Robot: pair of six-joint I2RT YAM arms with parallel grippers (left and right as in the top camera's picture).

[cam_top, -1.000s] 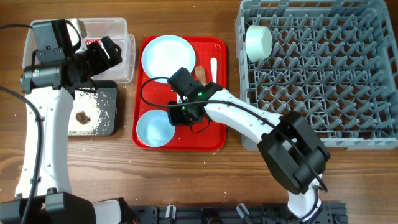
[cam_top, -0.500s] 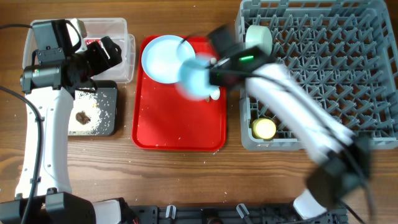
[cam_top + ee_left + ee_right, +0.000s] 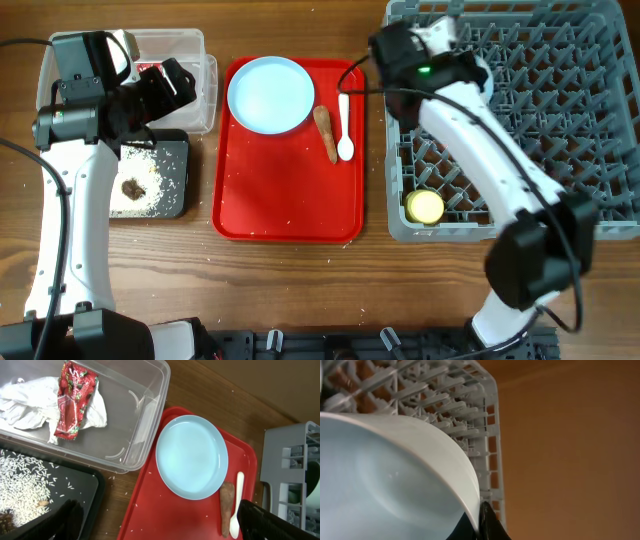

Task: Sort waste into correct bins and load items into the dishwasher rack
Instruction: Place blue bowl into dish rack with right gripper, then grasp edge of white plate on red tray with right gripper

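Note:
The bowl's rim still hangs above the rack's open wires, so it's too early for my right gripper to let go of the bowl. It should lower the bowl about 5 cm first, then release it in the rack.
My right gripper is shut on the rim of a pale blue bowl, held over the far left corner of the grey dishwasher rack; in the overhead view the arm covers the bowl. A yellow cup sits in the rack's near left corner. The pale blue plate, brown stick scrap and white spoon lie on the red tray. My left gripper is open and empty, above the clear tub, which holds the red-and-white wrapper and tissue.
The black tray in front of the clear tub holds rice grains and a small brown lump. The rack fills the table's right side. Loose rice specks lie on the red tray.
My right arm lifted the bowl off the red tray's near left and swung it right and back over the rack. The yellow cup came into view. The left arm has not moved.

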